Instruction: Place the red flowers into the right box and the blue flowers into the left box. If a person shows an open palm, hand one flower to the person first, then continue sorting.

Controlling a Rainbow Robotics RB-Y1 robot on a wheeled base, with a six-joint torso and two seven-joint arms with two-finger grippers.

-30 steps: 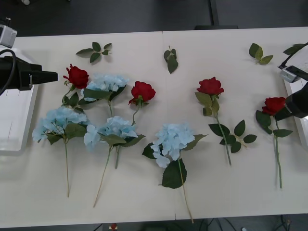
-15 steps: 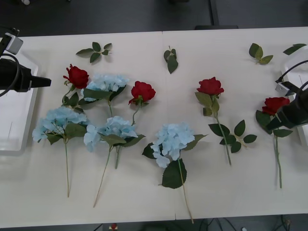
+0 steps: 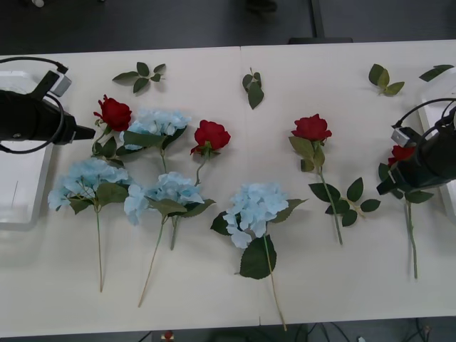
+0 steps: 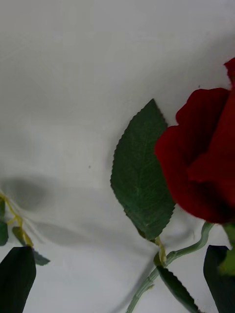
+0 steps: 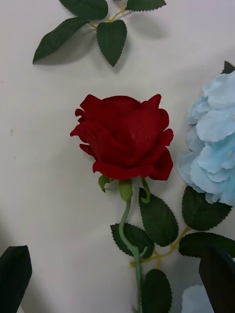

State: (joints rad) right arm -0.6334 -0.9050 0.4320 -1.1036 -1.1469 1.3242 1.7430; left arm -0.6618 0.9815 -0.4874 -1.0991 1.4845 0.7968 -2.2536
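Observation:
Next, my left gripper grabs the red flower by its thin green stem [image 5: 124, 224], since the flower's soft petals spread wide at the bloom.
Several red roses lie on the table: one at the far left [image 3: 114, 112], one beside it [image 3: 211, 134], one right of centre [image 3: 311, 127] and one at the right [image 3: 401, 152]. Several blue flowers [image 3: 158, 121] [image 3: 89, 177] [image 3: 167, 191] [image 3: 255, 206] lie left and centre. My left gripper [image 3: 87, 132] hovers just left of the far-left rose [image 5: 122, 137], open, its fingers [image 5: 14, 276] still short of the stem. My right gripper [image 3: 386, 187] is open over the rightmost rose [image 4: 205, 156], partly covering it. The left box [image 3: 21, 178] sits at the left edge, the right box [image 3: 447, 89] at the right edge.
Loose green leaf sprigs lie along the back of the table [image 3: 142, 75] [image 3: 253, 87] [image 3: 383, 78] [image 3: 436, 71], and another sprig [image 3: 349, 203] lies between the two right-hand roses. Long stems reach toward the front edge.
My left gripper has swung from over the left box toward the far-left rose. My right gripper has moved left and down over the rightmost rose, now hiding part of it.

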